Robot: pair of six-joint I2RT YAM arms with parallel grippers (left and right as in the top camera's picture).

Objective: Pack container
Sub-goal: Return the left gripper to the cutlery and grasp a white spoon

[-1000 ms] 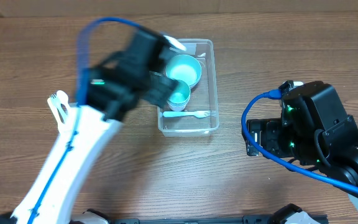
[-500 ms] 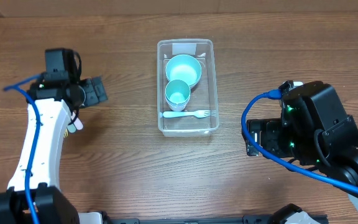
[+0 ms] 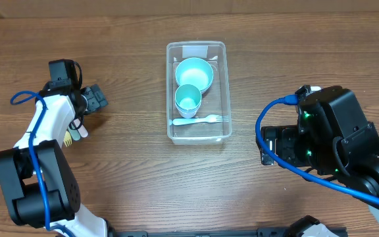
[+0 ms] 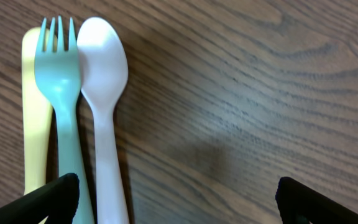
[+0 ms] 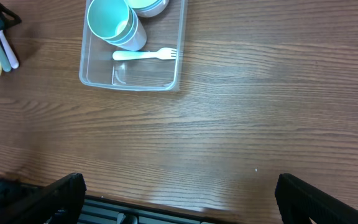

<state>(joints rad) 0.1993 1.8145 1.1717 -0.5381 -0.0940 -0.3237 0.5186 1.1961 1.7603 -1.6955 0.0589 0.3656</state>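
I should next grab the white spoon [image 4: 104,93] with my left gripper across its narrow handle [image 4: 108,163]. The spoon's bowl will then be free to go first into the clear container.
The clear container [image 3: 225,92] stands at the table's middle back, holding a pale blue bowl [image 3: 195,74], a blue cup [image 3: 188,99] and a pale fork [image 3: 199,120]. My left gripper [image 3: 92,100] is far to its left, open. Close below it lie a green fork [image 4: 59,93], a white spoon [image 4: 104,93] and a yellow utensil [image 4: 35,112]; the fork's handle passes by the left fingertip [image 4: 58,193], and nothing is gripped. My right gripper [image 5: 179,199] is open over bare wood right of the container [image 5: 178,62].
The three loose utensils [image 3: 74,133] lie side by side beside the left arm's white link. The right arm's black body [image 3: 334,141] and blue cable fill the table's right side. The table's front edge [image 5: 166,208] is well in front of the right gripper.
My left arm has swung away from above the container to the left side of the table and come down over the loose utensils. The right arm has not moved.
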